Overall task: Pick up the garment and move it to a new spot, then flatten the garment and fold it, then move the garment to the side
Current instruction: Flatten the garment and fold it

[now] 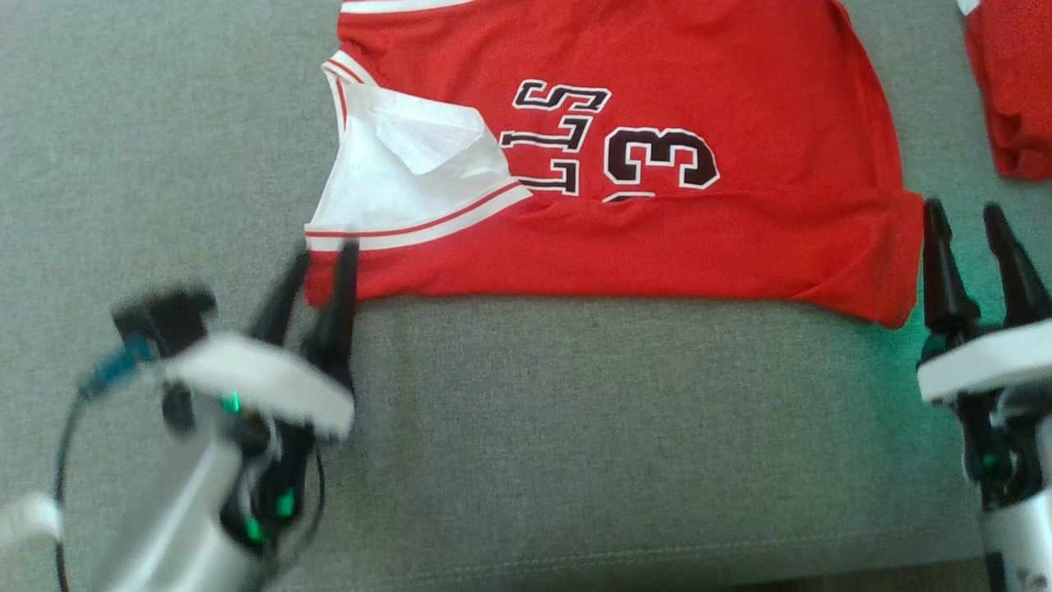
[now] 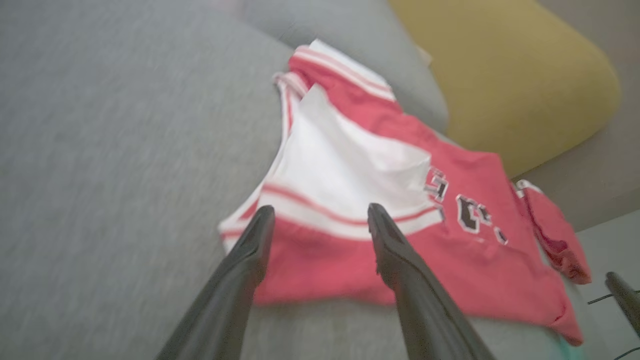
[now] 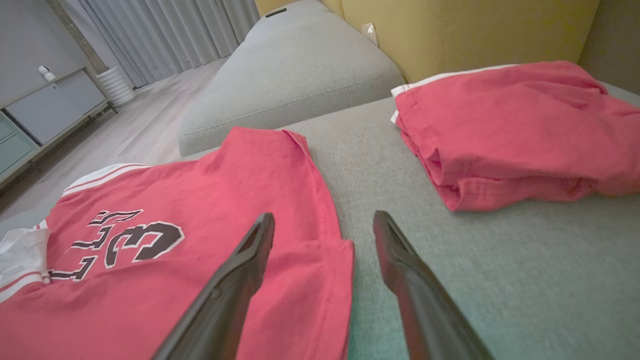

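Observation:
My left gripper will flatten the red jersey (image 1: pixel 690 242), so next it will take hold of the jersey by its corner at the end of the striped white trim (image 1: pixel 321 258).
The garment (image 1: pixel 674 222) is a red jersey with black lettering and white trim, lying folded on the grey sofa seat (image 1: pixel 575 427); it also appears as the garment (image 2: pixel 380 240) and the garment (image 3: pixel 165 250). A white lining flap (image 1: pixel 411 177) is turned up at its left end. My left gripper (image 1: pixel 325 255) hovers open at the jersey's near left corner, its fingers empty. My right gripper (image 1: pixel 966 218) stands open just off the jersey's near right corner, holding nothing. In the wrist views the left gripper (image 2: pixel 320 215) and the right gripper (image 3: pixel 322 222) both show spread fingers.
A second red folded cloth (image 1: pixel 1015 90) lies at the far right of the seat, also the red cloth (image 3: pixel 515 130). A mustard backrest (image 2: pixel 505 65) rises behind the seat. Another grey cushion (image 3: pixel 295 70) and wooden floor (image 3: pixel 135 130) lie beyond.

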Tool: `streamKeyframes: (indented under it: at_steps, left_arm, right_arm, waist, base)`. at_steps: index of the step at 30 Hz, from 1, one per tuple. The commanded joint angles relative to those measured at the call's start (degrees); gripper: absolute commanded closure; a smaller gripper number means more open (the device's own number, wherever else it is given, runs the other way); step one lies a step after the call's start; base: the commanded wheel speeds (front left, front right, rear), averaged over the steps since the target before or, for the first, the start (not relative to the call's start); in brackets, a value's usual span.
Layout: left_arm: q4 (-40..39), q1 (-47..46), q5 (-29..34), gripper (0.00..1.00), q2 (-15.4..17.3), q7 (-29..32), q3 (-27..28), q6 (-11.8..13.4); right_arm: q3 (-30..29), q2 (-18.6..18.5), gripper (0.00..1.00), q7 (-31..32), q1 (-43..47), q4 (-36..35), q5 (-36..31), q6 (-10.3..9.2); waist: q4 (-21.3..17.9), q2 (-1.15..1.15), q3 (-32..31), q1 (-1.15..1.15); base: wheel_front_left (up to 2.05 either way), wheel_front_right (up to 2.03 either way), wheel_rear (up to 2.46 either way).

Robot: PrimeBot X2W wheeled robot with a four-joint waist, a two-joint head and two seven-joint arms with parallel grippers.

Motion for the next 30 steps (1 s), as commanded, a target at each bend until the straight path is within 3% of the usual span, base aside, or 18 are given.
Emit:
streamKeyframes:
  at_steps: [1, 5, 13, 14, 15, 16, 17, 18, 30]
  left_arm:
    - [-1.97, -0.63, 0.02, 0.00, 1.67, -0.34, 1.93, 0.40]
    - [-1.05, 2.04, -1.51, 0.00, 0.68, 0.11, 2.26, 2.32]
    - [7.06, -2.59, -1.93, 0.00, -0.36, 1.09, 2.31, 1.79]
    - [7.85, -2.81, -1.91, 0.19, -0.39, 1.34, 2.16, 1.77]
    - [8.42, -2.94, -1.97, 0.52, -0.42, 1.52, 2.05, 1.68]
    - [8.82, -2.97, -2.11, 0.61, -0.46, 1.69, 1.96, 1.49]
    - [9.06, -2.93, -2.22, 0.85, -0.47, 1.84, 1.84, 1.29]
    - [9.09, -2.85, -2.33, 1.00, -0.50, 1.88, 1.72, 0.95]
    - [7.35, -2.01, -1.41, 1.00, 1.17, 0.40, 1.34, -0.61]
  right_arm:
    - [0.63, -0.22, 0.00, -0.57, 0.94, -2.12, 0.44, 0.11]
    - [-0.72, 0.97, 0.00, -0.30, 3.17, -3.80, 0.83, 0.11]
    - [-0.87, 1.77, 0.00, 1.42, 4.18, -5.30, 0.26, 0.11]
    - [-0.89, 1.83, 0.00, 1.52, 4.20, -5.33, 0.18, 0.11]
    - [-0.92, 1.91, 0.00, 1.58, 4.25, -5.34, 0.11, 0.11]
    - [-0.98, 2.05, 0.00, 1.69, 4.37, -5.29, 0.10, 0.11]
    - [-1.05, 2.33, 0.00, 1.99, 4.57, -5.11, 0.29, 0.11]
    - [-1.06, 2.57, 0.00, 2.35, 4.81, -4.89, 0.48, 0.11]
    - [-3.46, 6.17, 0.00, 8.45, 5.57, 0.61, -1.26, 0.11]
  waist:
    - [0.06, 0.00, -0.27, 0.00]
    - [0.28, 0.00, -0.55, 0.00]
    - [-0.19, 0.00, 0.46, 0.00]
    - [-0.27, 0.00, 0.47, 0.00]
    - [-0.33, 0.00, 0.44, 0.00]
    - [-0.33, 0.00, 0.38, 0.00]
    - [-0.29, 0.00, 0.27, 0.00]
    - [-0.19, 0.00, 0.13, 0.00]
    - [2.09, 0.00, -0.51, 0.00]
  base:
    - [0.00, 0.00, 0.00]
    - [0.00, 0.00, 0.00]
    - [0.00, 0.00, 0.00]
    - [0.00, 0.00, 0.00]
    - [0.00, 0.00, 0.00]
    - [0.00, 0.00, 0.00]
    - [0.00, 0.00, 0.00]
    - [0.00, 0.00, 0.00]
    - [0.00, 0.00, 0.00]
